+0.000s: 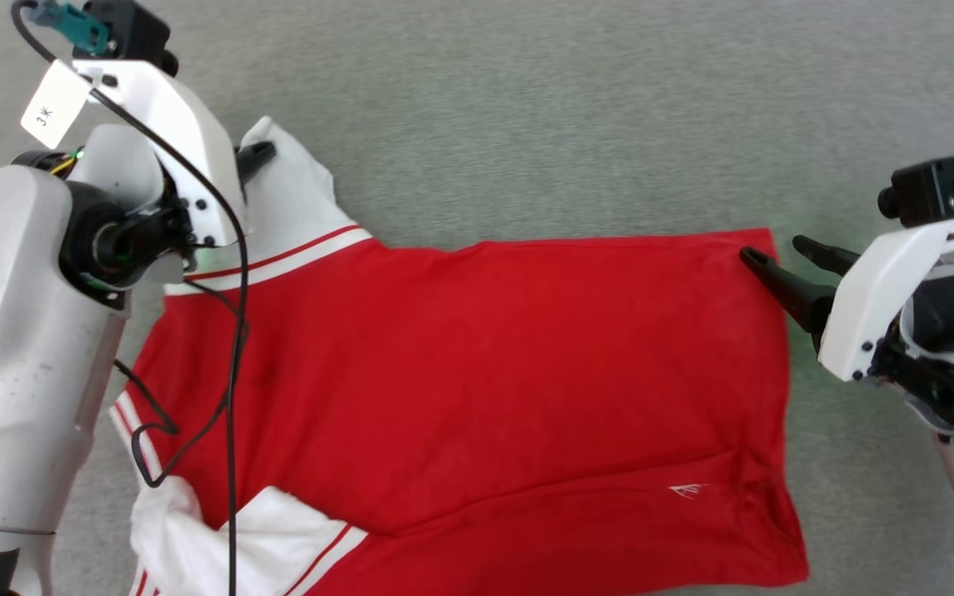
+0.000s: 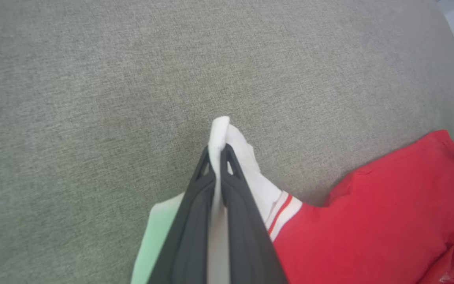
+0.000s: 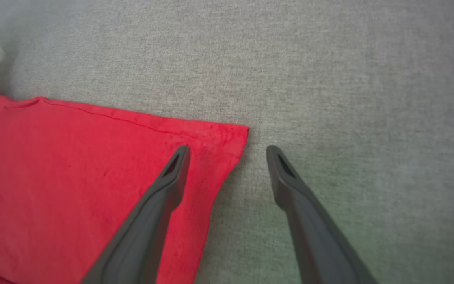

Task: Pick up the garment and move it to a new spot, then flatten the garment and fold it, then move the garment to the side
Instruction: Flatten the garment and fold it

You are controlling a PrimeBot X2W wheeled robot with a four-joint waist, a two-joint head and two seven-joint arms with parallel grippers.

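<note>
I need to fold the garment over itself, so I should next grab the garment (image 1: 477,389) with my right gripper by its red hem corner (image 1: 762,242).
The garment (image 1: 477,389), a red jersey with white sleeves and red-and-white striped trim, lies spread on the grey cloth surface (image 1: 576,116). A small white logo (image 1: 686,490) shows near its lower right. My left gripper (image 2: 216,152) is shut on the far white sleeve (image 2: 246,165), whose tip sticks out past the fingertips. In the head view that left gripper (image 1: 262,154) sits at the sleeve (image 1: 295,207) at upper left. My right gripper (image 3: 228,149) is open and straddles the garment's far right corner (image 3: 227,138), one finger over red cloth, the other over bare surface.
The grey cloth surface (image 3: 329,71) stretches away beyond the garment on the far side. A black cable (image 1: 233,348) from my left arm hangs over the garment's left part. A second white sleeve (image 1: 187,530) is bunched at the near left.
</note>
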